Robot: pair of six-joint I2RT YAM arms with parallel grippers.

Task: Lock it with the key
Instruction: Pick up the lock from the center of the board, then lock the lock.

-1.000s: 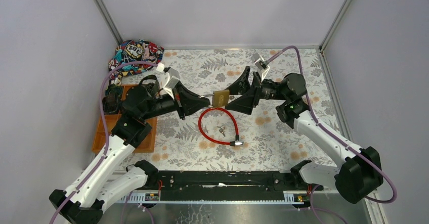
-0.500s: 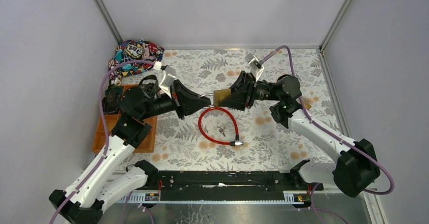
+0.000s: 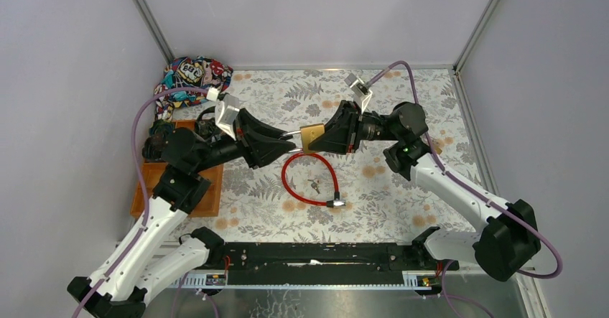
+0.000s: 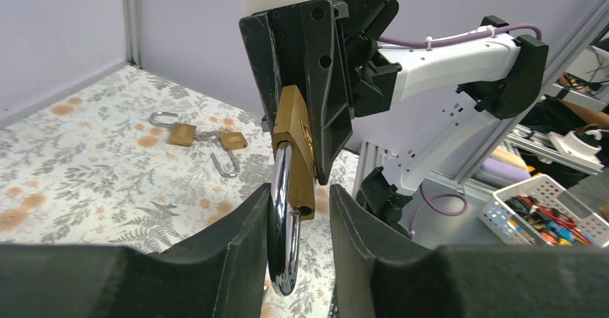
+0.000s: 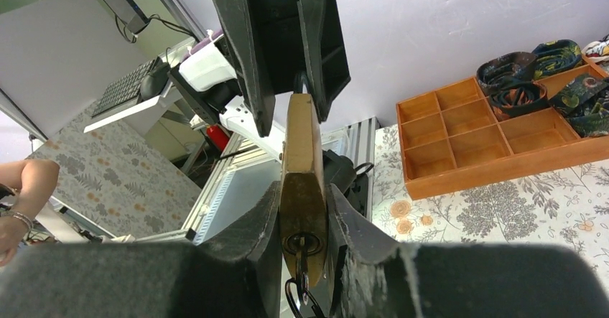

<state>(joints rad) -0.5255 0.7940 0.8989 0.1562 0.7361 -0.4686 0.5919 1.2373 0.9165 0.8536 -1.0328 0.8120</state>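
Note:
Next, my left gripper grabs the padlock's chrome shackle (image 3: 290, 140) (image 4: 283, 243), opposite the keyhole, and leaves the key free for my right gripper.
A brass padlock (image 3: 312, 137) hangs in the air over the middle of the table, between the two grippers. My right gripper (image 5: 303, 189) is shut on its brass body (image 5: 301, 146). A key (image 5: 299, 255) sits in the keyhole at the bottom, with a ring hanging from it. My left gripper (image 4: 299, 192) is open around the chrome shackle (image 4: 281, 225). The shackle rests against one finger (image 4: 244, 225), with a gap to the other. In the top view the left gripper (image 3: 293, 141) faces the right gripper (image 3: 310, 140) tip to tip.
A red cable lock (image 3: 289, 181) lies looped on the table below the grippers, with small keys (image 3: 314, 185) inside the loop. A wooden tray (image 3: 147, 181) with rolled ties stands at the left, a colourful bag (image 3: 192, 77) behind it. Two small padlocks (image 4: 182, 133) lie by the right arm.
My right gripper came in from wide open and closed on the padlock's body. My left gripper let go of the shackle and opened, and its wrist drew back slightly to the left.

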